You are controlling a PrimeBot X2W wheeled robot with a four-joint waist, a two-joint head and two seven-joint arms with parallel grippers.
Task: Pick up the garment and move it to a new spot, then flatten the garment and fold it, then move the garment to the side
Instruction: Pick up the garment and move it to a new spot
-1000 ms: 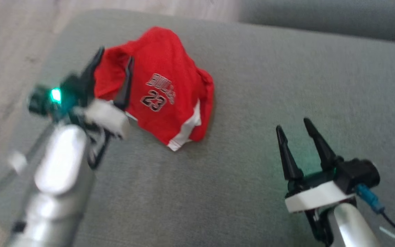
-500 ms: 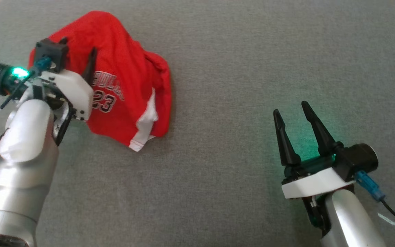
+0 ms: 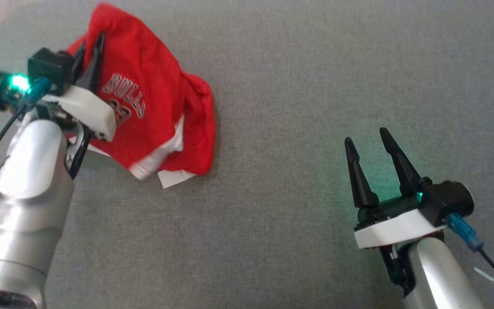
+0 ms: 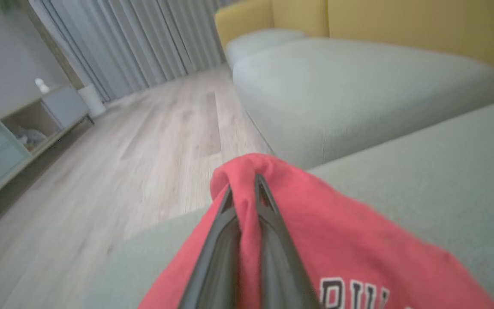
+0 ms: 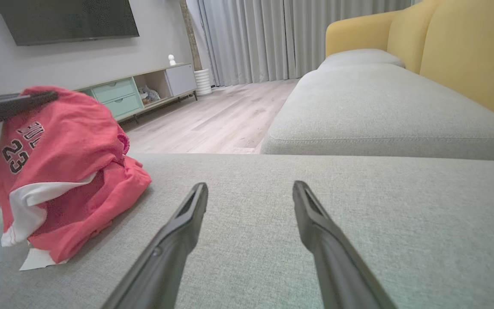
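Note:
My right gripper should grab the crumpled shorts (image 3: 152,113) by their white-trimmed hem (image 3: 158,154) next, to spread the shorts out for folding.
The garment (image 3: 152,98) is a pair of red shorts with white trim and black lettering, crumpled at the upper left of the grey cushion (image 3: 298,86). My left gripper (image 3: 92,40) is shut on a fold of its cloth near the top edge, and the pinched part stands raised. In the left wrist view red cloth (image 4: 247,206) is squeezed between the two fingers. The right wrist view shows the garment (image 5: 62,167) bunched at the left, partly lifted. My right gripper (image 3: 369,139) stands open over bare cushion at the lower right, well apart from the garment, also seen as the right gripper (image 5: 250,189).
A second grey ottoman (image 5: 384,116) and a yellow sofa back (image 5: 453,51) lie beyond the cushion. Wood floor (image 4: 114,171), curtains and a low cabinet (image 5: 144,90) are at the far side. The cushion's edge (image 4: 144,231) is close to the left gripper.
My left gripper has shut on the garment's upper fold and raised it, and the lower hem has bunched up. The head camera shifted. The right gripper stays open in place.

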